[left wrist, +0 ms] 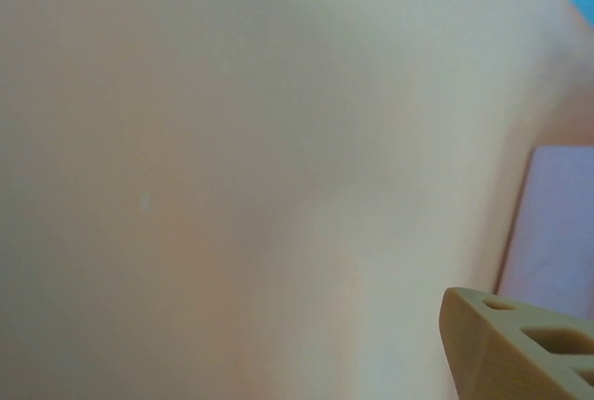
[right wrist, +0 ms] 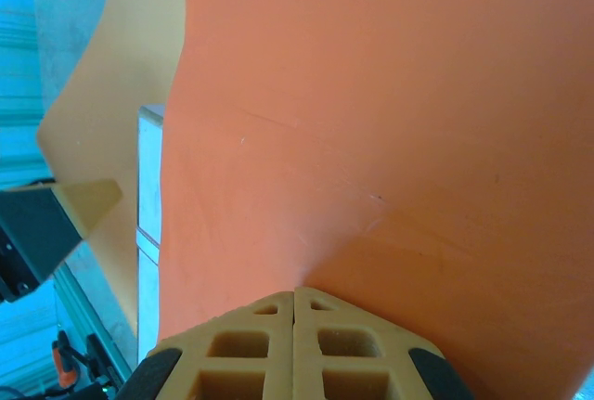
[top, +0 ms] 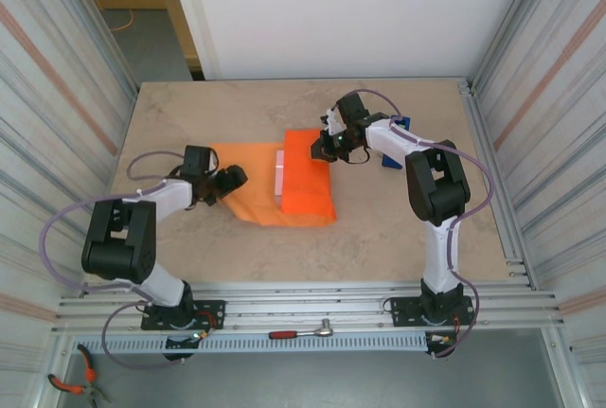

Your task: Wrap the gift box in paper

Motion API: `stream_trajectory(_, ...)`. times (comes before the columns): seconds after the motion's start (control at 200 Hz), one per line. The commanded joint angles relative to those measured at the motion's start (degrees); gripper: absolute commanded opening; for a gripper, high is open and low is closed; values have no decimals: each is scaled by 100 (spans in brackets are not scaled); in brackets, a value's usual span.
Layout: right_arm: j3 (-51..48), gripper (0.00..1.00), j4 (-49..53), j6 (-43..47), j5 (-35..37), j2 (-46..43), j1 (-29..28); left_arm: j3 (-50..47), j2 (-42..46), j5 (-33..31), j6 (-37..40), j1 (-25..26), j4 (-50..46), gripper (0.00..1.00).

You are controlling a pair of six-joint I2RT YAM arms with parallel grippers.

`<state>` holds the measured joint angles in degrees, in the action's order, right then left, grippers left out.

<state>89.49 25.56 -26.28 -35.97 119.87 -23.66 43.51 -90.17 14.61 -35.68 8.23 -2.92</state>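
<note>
My left gripper should grip the unfolded flap's outer edge next. Then it can fold the orange paper (top: 308, 181) over the gift box.
The orange paper (top: 308, 181) lies mid-table, its right part folded over the gift box (top: 280, 174), of which a pale strip shows at the fold's left edge. My right gripper (top: 328, 147) is shut, its tips pressed together onto the folded paper (right wrist: 371, 122) on top of the box (right wrist: 149, 187). My left gripper (top: 230, 181) rests open at the paper's left flap. In the left wrist view the paper (left wrist: 232, 177) is a close pale blur, one finger (left wrist: 520, 349) shows at lower right, and the pink box (left wrist: 557, 224) lies beyond it.
A blue tape dispenser (top: 396, 146) stands behind the right gripper. A ratchet tool (top: 303, 332) lies on the rail at the near edge, and pliers (top: 71, 384) lie below the table at the left. Metal walls close both sides.
</note>
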Motion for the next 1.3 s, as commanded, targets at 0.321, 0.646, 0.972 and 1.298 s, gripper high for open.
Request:
stream_trajectory(0.321,-206,0,565,150,413,231,35,1218,-605,1157,616,-611,-524,75)
stream_trajectory(0.646,-300,0,528,159,406,180,52,463,107,1397,389,-997,-1235,60)
stream_trajectory(0.972,-377,0,494,183,405,164,78,43,535,1471,422,-1232,-1521,51)
stream_trajectory(1.298,-404,0,472,168,381,135,81,-88,1001,1404,525,-1243,-1873,37)
